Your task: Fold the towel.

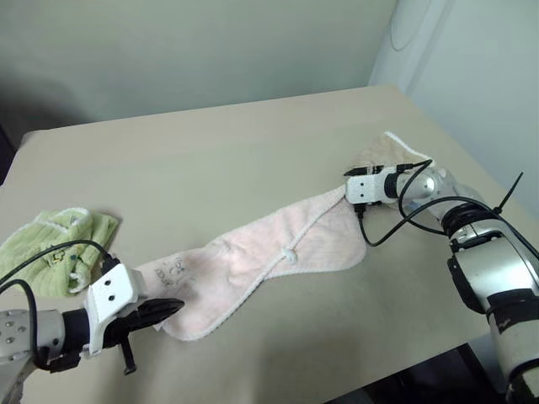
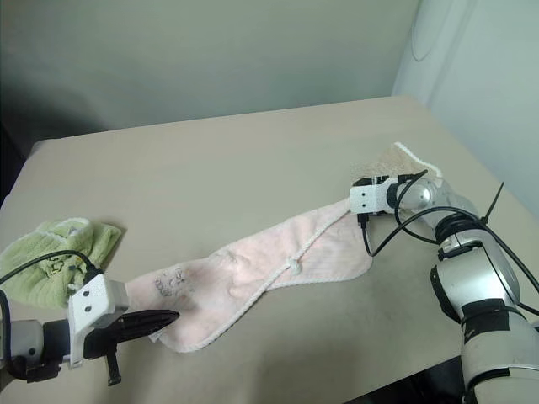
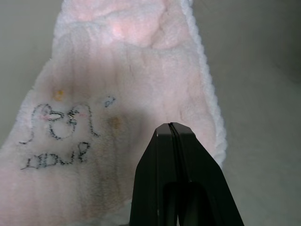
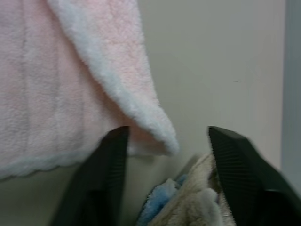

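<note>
The white edging of the pink towel stands up in a fold, so my right gripper next needs to pinch its white-edged corner (image 1: 346,191) to fold the towel.
The pale pink towel (image 1: 269,252) lies stretched in a long crumpled strip across the table, from near left to far right. Its white edging is bunched into a knot-like lump (image 1: 289,255) mid-way. An embroidered motif (image 3: 61,120) sits at the near-left end. My left gripper (image 1: 175,308) is shut, its tips resting over that end just beside the motif, with nothing visible between the fingers. My right gripper (image 4: 167,141) is open at the far-right end, its fingers (image 4: 108,155) standing either side of the towel's white-edged corner (image 4: 157,129).
A light green towel (image 1: 50,248) lies crumpled at the table's left edge, beside my left arm. A beige towel (image 1: 376,151) with white trim lies right under and behind my right gripper. The table's (image 1: 236,143) front edge runs close to both arms.
</note>
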{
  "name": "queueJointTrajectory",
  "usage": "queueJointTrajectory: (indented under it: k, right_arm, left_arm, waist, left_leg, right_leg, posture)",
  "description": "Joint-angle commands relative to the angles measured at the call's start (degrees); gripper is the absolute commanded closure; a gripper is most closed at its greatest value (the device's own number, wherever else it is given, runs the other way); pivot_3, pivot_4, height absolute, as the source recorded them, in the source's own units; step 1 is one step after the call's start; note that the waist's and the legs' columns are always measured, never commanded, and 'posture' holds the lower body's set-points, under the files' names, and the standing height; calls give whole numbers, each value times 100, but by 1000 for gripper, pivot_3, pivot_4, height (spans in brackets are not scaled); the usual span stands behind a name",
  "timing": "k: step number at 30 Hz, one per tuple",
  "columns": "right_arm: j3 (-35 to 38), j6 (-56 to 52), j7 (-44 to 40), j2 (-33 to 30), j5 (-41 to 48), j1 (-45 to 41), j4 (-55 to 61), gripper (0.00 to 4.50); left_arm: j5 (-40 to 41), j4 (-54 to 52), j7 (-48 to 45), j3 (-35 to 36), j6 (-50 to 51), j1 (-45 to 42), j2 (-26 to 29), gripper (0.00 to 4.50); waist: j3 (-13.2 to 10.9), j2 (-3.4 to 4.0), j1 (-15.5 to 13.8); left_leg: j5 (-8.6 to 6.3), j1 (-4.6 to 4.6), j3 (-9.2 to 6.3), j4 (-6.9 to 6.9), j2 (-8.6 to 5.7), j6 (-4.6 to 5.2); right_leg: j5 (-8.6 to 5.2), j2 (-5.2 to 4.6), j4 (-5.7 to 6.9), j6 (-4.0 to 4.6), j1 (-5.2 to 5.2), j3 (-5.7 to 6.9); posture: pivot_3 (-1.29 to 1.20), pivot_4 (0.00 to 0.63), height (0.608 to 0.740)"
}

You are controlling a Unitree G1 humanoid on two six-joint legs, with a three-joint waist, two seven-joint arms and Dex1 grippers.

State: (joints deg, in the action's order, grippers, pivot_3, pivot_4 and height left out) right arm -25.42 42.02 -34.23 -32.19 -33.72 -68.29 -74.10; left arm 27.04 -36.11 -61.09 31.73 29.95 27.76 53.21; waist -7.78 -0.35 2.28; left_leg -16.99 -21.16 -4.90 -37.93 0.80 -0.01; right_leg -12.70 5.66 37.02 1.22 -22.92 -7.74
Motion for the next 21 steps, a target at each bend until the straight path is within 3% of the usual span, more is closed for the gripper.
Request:
queueJointTrajectory:
  k: [1,4,5,16,18,21]
  right_arm:
    - [-3,106,157,-84,-31,-151,2,3136]
    - [26,139,104,-106,0,-139,-2,4268]
    - [34,139,102,-112,9,-137,-4,4453]
    - [155,76,185,-93,167,-31,26,4453]
    - [173,48,208,-93,192,-13,25,4500]
    - [176,13,242,-91,210,-1,19,4500]
  left_arm:
    - [-29,-54,-12,95,-90,-19,10,4500]
    - [-35,-24,-35,75,-109,-50,30,4500]
    - [-47,-4,-48,65,-102,-60,56,4500]
    - [-229,307,-490,46,-333,-251,463,4500]
    - [-57,302,-846,50,-253,-204,630,4123]
    - [3,272,-1160,-18,-264,-191,813,3190]
  waist:
    - [0,0,0]
    - [0,0,0]
    - [0,0,0]
    - [0,0,-1]
    - [-1,1,-1]
    - [0,1,-1]
  left_leg:
    - [0,0,0,0,0,0]
    - [0,0,0,1,0,0]
    - [0,0,0,1,1,0]
    - [0,-1,-1,2,1,0]
    - [0,-2,-1,2,1,0]
    - [0,-8,0,2,1,0]
  right_leg:
    - [0,0,0,0,0,0]
    - [0,0,0,0,0,0]
    - [0,0,0,0,-1,0]
    - [0,0,-1,0,-2,0]
    - [0,0,-1,0,-3,0]
    - [0,0,-2,0,-8,0]
  posture:
    - [0,150,740]
    - [0,150,740]
    - [0,150,740]
    - [0,150,740]
    - [0,150,740]
    - [0,150,740]
